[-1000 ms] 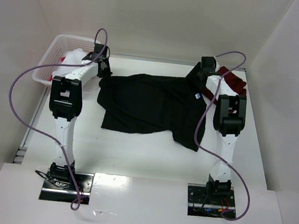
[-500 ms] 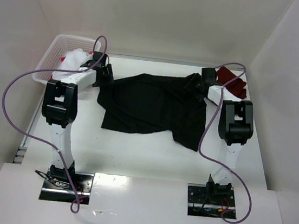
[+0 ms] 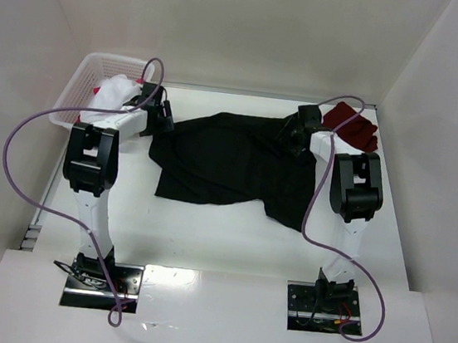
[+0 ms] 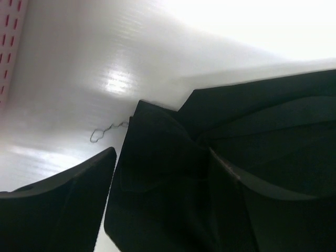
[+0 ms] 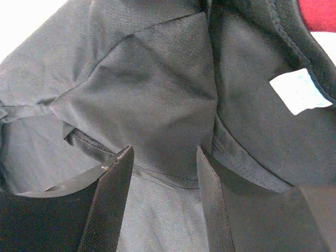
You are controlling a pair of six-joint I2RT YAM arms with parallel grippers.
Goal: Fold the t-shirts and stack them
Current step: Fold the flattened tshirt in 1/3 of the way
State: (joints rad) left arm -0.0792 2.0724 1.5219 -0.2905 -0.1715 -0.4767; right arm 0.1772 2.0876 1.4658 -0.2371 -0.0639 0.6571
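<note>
I should next stretch and spread the black t-shirt for folding, so I need to grab the black t-shirt's back corner (image 3: 164, 134) (image 4: 161, 161) beside the basket with my left gripper and do it from there.
A black t-shirt (image 3: 230, 159) lies spread and rumpled across the middle of the table. My left gripper (image 3: 162, 118) is at its back left corner. In the left wrist view this gripper (image 4: 163, 157) is open, with a black fold (image 4: 157, 152) lying loose between the two fingers. My right gripper (image 3: 294, 134) is at the shirt's back right part, near the collar. It (image 5: 163, 152) stands open over grey-looking black cloth (image 5: 157, 94), touching it. The white neck label (image 5: 300, 90) lies to its right. A dark maroon t-shirt (image 3: 353, 126) lies folded at the back right.
A white lattice basket (image 3: 80, 78) stands at the back left and holds a white shirt (image 3: 109, 94) and a bit of pink-red cloth (image 3: 99, 89). White walls close in the table on three sides. Purple cables loop from both arms.
My left gripper has opened and let go of the shirt's left corner. My right gripper has come down and left onto the collar area, and its jaws have opened.
</note>
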